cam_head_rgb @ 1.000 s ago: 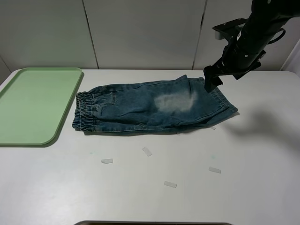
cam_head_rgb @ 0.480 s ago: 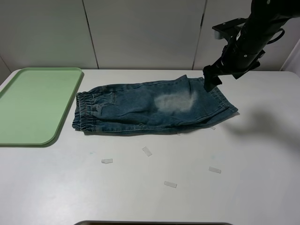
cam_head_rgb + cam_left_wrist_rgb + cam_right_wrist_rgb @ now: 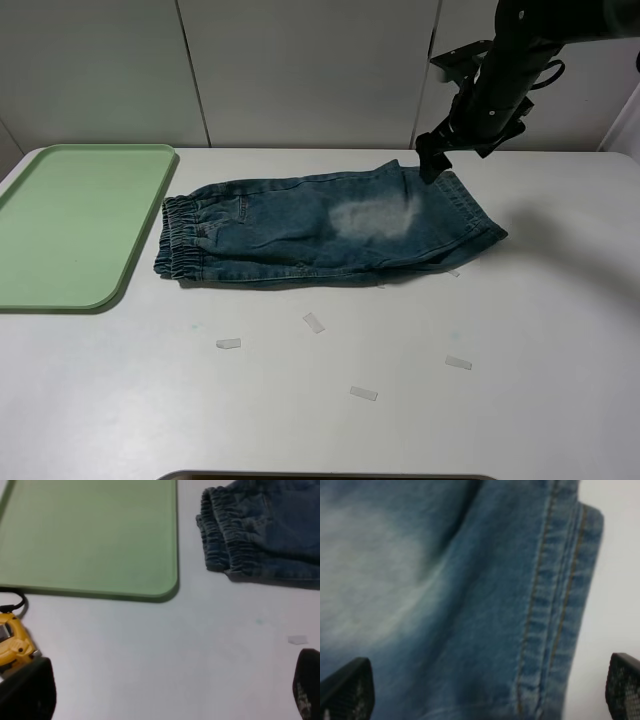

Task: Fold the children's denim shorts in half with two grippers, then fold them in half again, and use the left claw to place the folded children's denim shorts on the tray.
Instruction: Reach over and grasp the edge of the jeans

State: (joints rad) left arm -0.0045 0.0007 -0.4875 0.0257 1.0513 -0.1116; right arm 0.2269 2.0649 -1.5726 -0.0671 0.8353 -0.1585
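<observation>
My right gripper is going to grab the shorts by their stitched leg hem next. The slack denim lies flat, and that edge of the shorts gives a narrow fold.
The children's denim shorts lie flat on the white table, waistband toward the tray and leg hem to the right, with a faded pale patch in the middle. The pale-green tray lies at the far left, with nothing on it. My right gripper hangs just above the far corner of the leg hem. In the right wrist view it is open, with the hem stitching between its fingers. My left gripper is open and empty over bare table near the tray and waistband. It is out of the exterior high view.
Several small white tape scraps lie on the table in front of the shorts. A yellow object with a black cable lies beside the tray's front edge in the left wrist view. A white panelled wall stands behind the table.
My right arm has moved left and toward the back, bringing the gripper over the far corner of the leg hem. The shorts and tray have not moved.
</observation>
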